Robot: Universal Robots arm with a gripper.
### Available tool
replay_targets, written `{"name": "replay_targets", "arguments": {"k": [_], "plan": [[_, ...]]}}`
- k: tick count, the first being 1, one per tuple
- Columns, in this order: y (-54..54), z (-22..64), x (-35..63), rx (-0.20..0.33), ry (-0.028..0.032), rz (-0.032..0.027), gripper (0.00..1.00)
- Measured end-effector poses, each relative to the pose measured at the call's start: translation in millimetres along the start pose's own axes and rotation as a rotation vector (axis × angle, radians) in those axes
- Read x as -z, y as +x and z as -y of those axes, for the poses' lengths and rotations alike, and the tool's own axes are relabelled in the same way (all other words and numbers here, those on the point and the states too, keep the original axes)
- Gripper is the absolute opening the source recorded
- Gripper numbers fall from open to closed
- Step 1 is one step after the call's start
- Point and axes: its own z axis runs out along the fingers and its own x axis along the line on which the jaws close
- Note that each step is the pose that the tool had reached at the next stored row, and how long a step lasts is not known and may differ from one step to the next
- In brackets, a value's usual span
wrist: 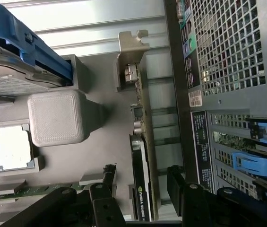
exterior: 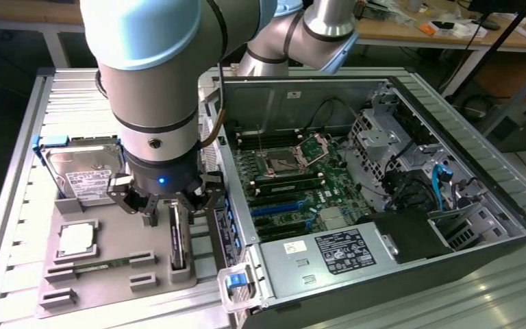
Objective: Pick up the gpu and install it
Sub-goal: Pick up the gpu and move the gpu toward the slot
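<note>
Next, my gripper grabs the GPU by the flat sides of its dark logo end [exterior: 177, 243], since the GPU's silver bracket flares out sideways.
The gpu [exterior: 178, 241] stands on its long edge in a slot of the grey holder tray [exterior: 98, 296], just outside the open computer case [exterior: 482, 205]. In the wrist view the gpu [wrist: 142, 142] runs lengthwise, its silver bracket [wrist: 132, 45] at the far end and a dark side with a green logo near the camera. My gripper [exterior: 173, 214] hangs right above the card, open. Its two black fingers [wrist: 108, 182] straddle the card, one on each side, with a gap between each finger and the card. The gripper [wrist: 142, 189] holds nothing.
On the same tray sit a silver hard drive with blue rails [exterior: 85, 171], a CPU [exterior: 77, 238] and a narrow green memory stick [exterior: 107, 264]. The motherboard's blue card slots [exterior: 277, 205] lie inside the case, whose perforated rear wall [wrist: 228, 47] stands close beside the card.
</note>
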Motion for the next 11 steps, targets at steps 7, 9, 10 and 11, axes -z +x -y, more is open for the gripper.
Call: {"name": "replay_targets", "arguments": {"k": [7, 9, 10, 11], "plan": [[1.3, 0.4, -12.3, 0.0, 0.0018, 0.0005, 0.56], [1.4, -1.5, -13.9, 0.0, 0.002, 0.0004, 0.56], [1.4, -2.9, -14.5, 0.002, 0.0018, 0.0004, 0.56], [1.3, -3.9, -14.9, 0.003, 0.0019, 0.0003, 0.56]]}}
